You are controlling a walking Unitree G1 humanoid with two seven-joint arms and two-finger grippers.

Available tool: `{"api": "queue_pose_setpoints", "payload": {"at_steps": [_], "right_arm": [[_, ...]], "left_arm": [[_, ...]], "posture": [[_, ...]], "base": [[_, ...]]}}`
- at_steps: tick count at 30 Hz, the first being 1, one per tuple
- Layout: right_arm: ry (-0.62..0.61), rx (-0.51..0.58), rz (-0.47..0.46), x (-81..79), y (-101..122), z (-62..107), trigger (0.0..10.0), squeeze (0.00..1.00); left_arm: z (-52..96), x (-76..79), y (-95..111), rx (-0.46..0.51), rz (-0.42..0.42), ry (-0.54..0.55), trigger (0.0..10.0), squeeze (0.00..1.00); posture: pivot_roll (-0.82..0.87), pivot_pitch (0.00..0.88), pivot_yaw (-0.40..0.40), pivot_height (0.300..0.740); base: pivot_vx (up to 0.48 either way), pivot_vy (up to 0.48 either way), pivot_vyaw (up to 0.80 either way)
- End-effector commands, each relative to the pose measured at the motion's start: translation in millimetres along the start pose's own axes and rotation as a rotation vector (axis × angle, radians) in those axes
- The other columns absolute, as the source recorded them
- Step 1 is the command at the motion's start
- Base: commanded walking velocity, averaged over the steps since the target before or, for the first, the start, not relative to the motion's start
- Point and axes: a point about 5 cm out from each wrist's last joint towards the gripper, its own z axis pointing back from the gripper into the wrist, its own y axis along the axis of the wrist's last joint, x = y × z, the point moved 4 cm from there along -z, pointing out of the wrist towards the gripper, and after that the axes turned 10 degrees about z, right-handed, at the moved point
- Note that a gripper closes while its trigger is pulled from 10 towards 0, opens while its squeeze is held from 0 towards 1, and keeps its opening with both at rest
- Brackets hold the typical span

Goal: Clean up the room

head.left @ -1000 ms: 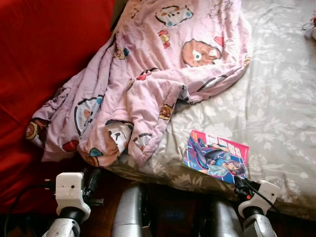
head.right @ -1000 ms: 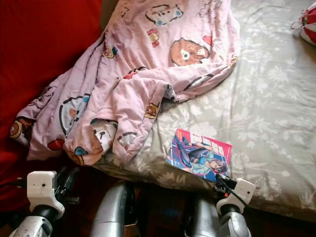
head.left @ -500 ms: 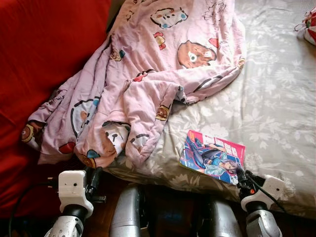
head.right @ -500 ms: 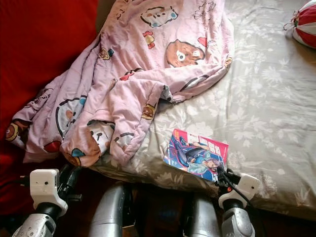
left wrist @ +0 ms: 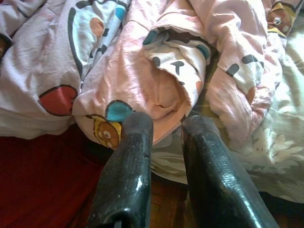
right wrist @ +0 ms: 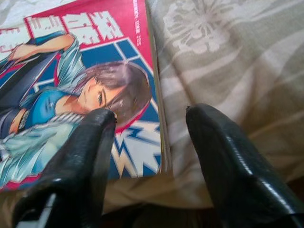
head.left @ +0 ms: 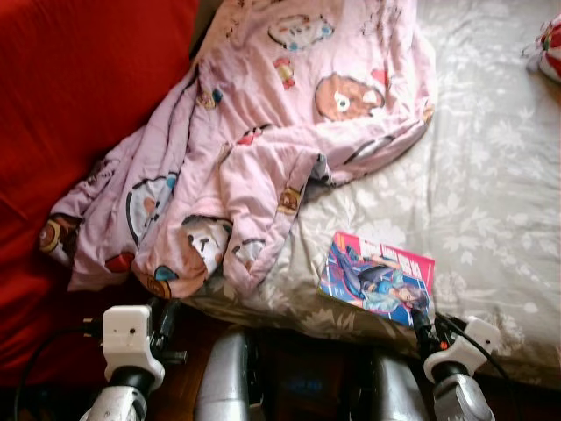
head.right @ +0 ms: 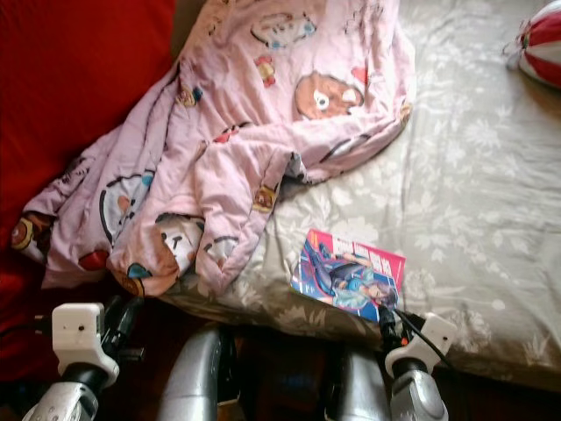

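Observation:
The comic book's cover is wider than my open fingers can reach, so I will next use my right gripper to pinch the book across its thin lower page edge (head.left: 414, 321) (right wrist: 153, 174).
A comic book (head.left: 379, 277) with a pink and blue cover lies flat near the front edge of the bed. My right gripper (right wrist: 151, 118) is open right at the book's near corner, one finger over the cover (right wrist: 95, 80), the other over the sheet. A rumpled pink cartoon-print blanket (head.left: 263, 149) spills from the bed over its left edge. My left gripper (left wrist: 166, 124) is open, low at the bed's front left, its fingers pointing at the blanket's hanging fold (left wrist: 161, 71) without touching it.
The bed has a grey floral sheet (head.left: 491, 175). A red surface (head.left: 79, 96) rises along the left side. A red-and-white striped object (head.right: 539, 48) sits at the bed's far right. Dark wooden floor (left wrist: 166, 204) lies under the bed edge.
The right gripper has edged up to the book's near corner. The camera has shifted slightly; the book and blanket have not moved.

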Motion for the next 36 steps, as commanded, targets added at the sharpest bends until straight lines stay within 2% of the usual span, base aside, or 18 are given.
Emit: {"api": "queue_pose_setpoints", "payload": {"at_steps": [1, 2, 12, 16, 19, 23, 26, 31, 36], "right_arm": [[-0.013, -0.063, -0.031, 3.2, -16, 4.0, 10.0, 1.0], [0.01, -0.06, -0.034, -2.2, -12, -1.1, 10.0, 0.0], [0.043, -0.034, -0.072, -7.8, -2, -9.7, 10.0, 0.0], [0.037, -0.03, -0.103, -4.6, -2, -9.8, 10.0, 0.0], [0.034, -0.042, -0.185, -0.4, -7, -7.8, 10.0, 0.0], [0.039, -0.049, -0.221, 0.7, -9, -6.4, 10.0, 0.0], [0.036, -0.069, -0.298, 5.9, -17, -2.3, 10.0, 0.0], [0.074, -0.075, -0.383, 4.0, -20, -0.3, 10.0, 0.0], [0.102, -0.099, -0.431, 3.6, -26, 3.6, 10.0, 0.0]], "left_arm": [[5.4, -9.6, -6, -0.025, -0.024, 0.029, 10.0, 0.0], [6.1, -9.8, -5, -0.024, -0.026, 0.029, 10.0, 0.0], [8.4, -13.2, -3, -0.028, -0.04, 0.029, 10.0, 0.0], [10.1, -14.8, -2, -0.031, -0.047, 0.026, 10.0, 0.0], [11.6, -16.6, 0, -0.032, -0.059, 0.023, 10.0, 0.0], [12.1, -17.0, 2, -0.031, -0.066, 0.021, 10.0, 0.0], [13.1, -17.5, 5, -0.028, -0.078, 0.013, 10.0, 0.0], [14.9, -18.4, 8, -0.033, -0.09, 0.006, 10.0, 0.0], [16.9, -18.3, 9, -0.038, -0.097, 0.0, 10.0, 0.0]], "posture": [[0.19, 0.265, 0.055, 0.618], [0.19, 0.266, 0.058, 0.618], [0.2, 0.276, 0.075, 0.618], [0.21, 0.282, 0.085, 0.618], [0.22, 0.284, 0.092, 0.618], [0.23, 0.285, 0.097, 0.618], [0.24, 0.291, 0.106, 0.618], [0.25, 0.299, 0.12, 0.618], [0.26, 0.306, 0.127, 0.618]], "base": [[0.0, 0.0, 0.0], [0.0, 0.0, 0.0], [0.0, 0.0, 0.0], [0.0, 0.0, 0.0], [0.0, 0.0, 0.0], [0.0, 0.0, 0.0], [0.0, 0.0, 0.0], [0.0, 0.0, 0.0], [0.0, 0.0, 0.0]]}}
